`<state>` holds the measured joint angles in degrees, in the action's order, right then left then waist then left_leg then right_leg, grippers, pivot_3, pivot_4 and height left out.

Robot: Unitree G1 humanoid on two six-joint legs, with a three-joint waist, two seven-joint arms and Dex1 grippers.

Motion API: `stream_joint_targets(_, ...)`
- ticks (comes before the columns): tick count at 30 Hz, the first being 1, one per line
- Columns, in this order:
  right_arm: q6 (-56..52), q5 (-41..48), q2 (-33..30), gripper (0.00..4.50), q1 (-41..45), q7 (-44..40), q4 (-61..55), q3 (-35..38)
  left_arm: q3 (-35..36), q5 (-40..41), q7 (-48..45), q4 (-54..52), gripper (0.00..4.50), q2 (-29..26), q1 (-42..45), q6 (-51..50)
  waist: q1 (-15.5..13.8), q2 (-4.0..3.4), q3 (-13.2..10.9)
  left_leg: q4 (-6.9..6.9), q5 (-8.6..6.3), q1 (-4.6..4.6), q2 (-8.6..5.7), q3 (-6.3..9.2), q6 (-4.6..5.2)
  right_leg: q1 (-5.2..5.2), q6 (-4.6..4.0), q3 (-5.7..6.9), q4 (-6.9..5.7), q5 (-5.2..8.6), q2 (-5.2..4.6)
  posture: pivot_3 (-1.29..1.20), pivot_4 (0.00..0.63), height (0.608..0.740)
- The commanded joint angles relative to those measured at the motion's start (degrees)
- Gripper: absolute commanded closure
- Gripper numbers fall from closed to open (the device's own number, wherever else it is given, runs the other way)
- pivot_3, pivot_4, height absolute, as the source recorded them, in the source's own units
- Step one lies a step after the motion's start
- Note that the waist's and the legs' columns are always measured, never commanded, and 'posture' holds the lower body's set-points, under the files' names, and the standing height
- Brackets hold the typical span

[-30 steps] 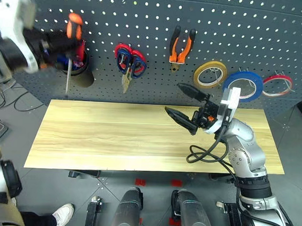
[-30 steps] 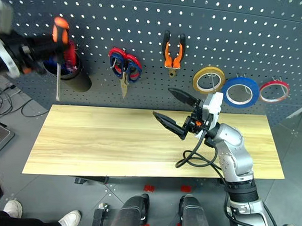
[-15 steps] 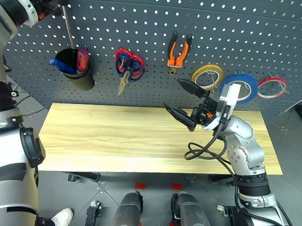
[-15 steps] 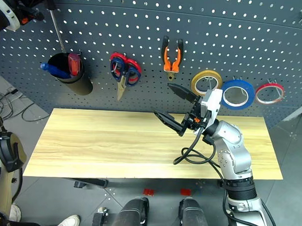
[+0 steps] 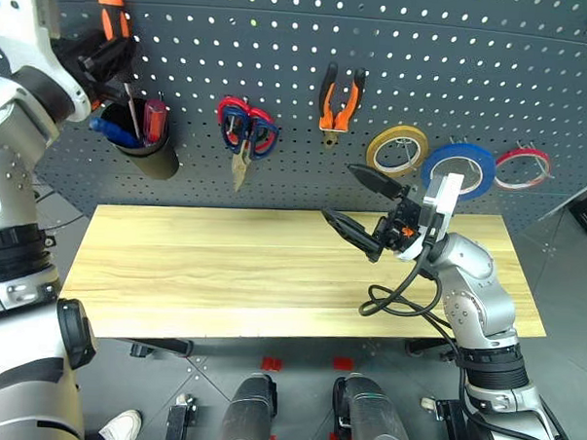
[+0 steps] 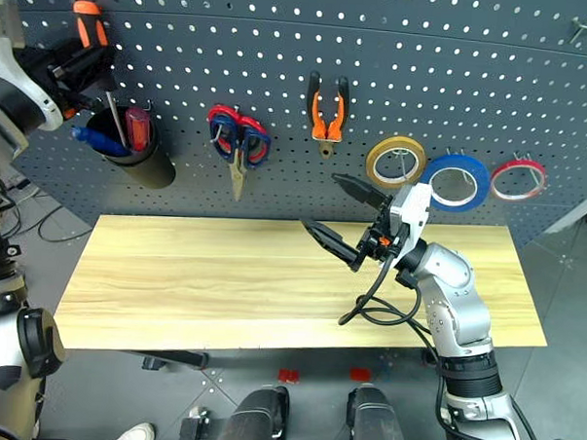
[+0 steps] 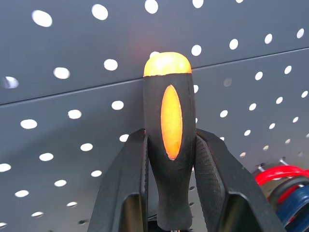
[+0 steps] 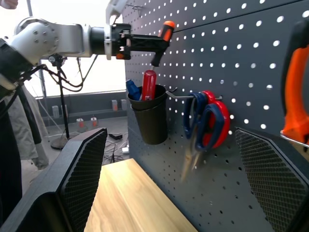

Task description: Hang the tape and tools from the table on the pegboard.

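The left gripper should release the orange-and-black screwdriver now. The screwdriver's thin shaft [image 5: 132, 108] slants down inside the black cup's opening [image 5: 132, 125], so the screwdriver would stay in the cup.
My left gripper [image 5: 108, 48] is shut on the orange-and-black screwdriver [image 7: 169, 130] at the upper left of the pegboard [image 5: 476, 62]. The handle points up, and the thin shaft [image 5: 131, 104] slants down into the mouth of the black cup [image 5: 146, 147]. The blue tape [image 5: 458, 169], the orange-handled pliers [image 5: 340, 93] and the blue-handled scissors [image 5: 255, 133] hang on hooks. My right gripper [image 5: 339, 193] is open and holds nothing above the right half of the table [image 5: 204, 265].
A yellow roll [image 5: 394, 148] and a thin red roll [image 5: 522, 167] hang either side of the blue tape. Red-handled scissors [image 5: 230, 110] share the scissors' hook. A red handle [image 5: 155, 117] and a blue one [image 5: 107, 130] stand in the cup. A black cable [image 5: 397, 298] loops below my right wrist.
Half a second ago my left gripper held the screwdriver high above the cup. It has come down, and the shaft now enters the cup. The right gripper has stayed put.
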<state>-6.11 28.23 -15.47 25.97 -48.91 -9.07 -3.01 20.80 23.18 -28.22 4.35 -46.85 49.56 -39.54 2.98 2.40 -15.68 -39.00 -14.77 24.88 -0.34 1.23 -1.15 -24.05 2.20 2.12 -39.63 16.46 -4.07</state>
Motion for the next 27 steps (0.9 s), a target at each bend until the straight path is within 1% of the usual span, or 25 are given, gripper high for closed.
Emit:
stream_joint_targets(1, 1.1, 0.3, -0.2, 0.0, 0.3, -0.1, -2.0, 0.6, 2.2, 0.6, 0.6, -3.5, 3.53, -0.9, -0.5, 1.3, 0.0, 0.01, 0.0, -0.01, 0.0, 0.0, 0.0, 0.0, 0.0, 0.0, 0.0, 0.01, -0.01, 0.0, 0.0, -0.08, 0.196, 0.74)
stream_joint_targets(6, 1.5, 0.0, -0.2, 0.0, 0.8, -0.5, -0.8, 0.5, 2.3, 0.5, 1.3, -2.7, 3.53, -1.2, 0.1, 2.3, -0.1, 0.01, 0.0, -0.02, 0.0, 0.0, -0.03, -0.01, 0.0, 0.0, 0.0, 0.0, -0.03, 0.0, 0.01, -0.08, 0.201, 0.74)
stream_joint_targets(11, 1.4, -0.2, -0.2, 0.0, 0.7, -0.5, -0.7, 0.5, 2.4, 0.9, 2.0, -3.9, 3.53, -1.2, -1.2, 1.6, -0.1, 0.01, 0.0, -0.02, 0.0, 0.0, -0.03, 0.0, 0.01, 0.0, 0.0, 0.0, -0.25, 0.0, 0.01, -0.07, 0.211, 0.74)
stream_joint_targets(12, 1.4, -0.3, -0.2, 0.0, 0.7, -0.6, -0.7, 0.4, 2.5, 1.0, 2.1, -4.0, 2.79, -1.2, -1.4, 1.5, -0.1, 0.0, 0.0, -0.02, 0.0, 0.0, -0.03, -0.01, 0.01, 0.0, 0.0, 0.0, -0.25, 0.0, 0.01, -0.07, 0.211, 0.74)
stream_joint_targets(14, 1.4, -0.4, -0.3, 0.0, 0.7, -0.6, -0.6, 0.5, 2.6, 1.2, 2.3, -4.2, 2.23, -1.1, -1.8, 1.2, -0.1, 0.01, 0.0, -0.02, 0.0, 0.0, -0.02, 0.0, 0.01, 0.0, 0.0, 0.01, -0.25, 0.0, 0.01, -0.07, 0.211, 0.74)
stream_joint_targets(21, 1.1, -0.5, -0.5, 0.0, 0.5, -0.9, -0.6, 0.5, 2.8, 1.8, 2.5, -4.9, 0.04, -1.3, -2.1, 0.1, -0.2, 0.01, 0.0, -0.04, 0.0, 0.0, -0.03, 0.01, 0.01, 0.0, 0.0, 0.0, -0.26, 0.0, 0.01, -0.08, 0.219, 0.74)
stream_joint_targets(27, 1.2, -0.6, -0.7, 0.0, 0.4, -1.1, -0.4, 0.3, 2.8, 2.3, 2.9, -5.2, 0.01, -1.5, -1.7, -0.3, -0.2, 0.0, 0.0, -0.04, 0.0, 0.0, -0.03, 0.01, 0.01, 0.0, 0.0, 0.0, -0.26, 0.0, 0.01, -0.08, 0.219, 0.74)
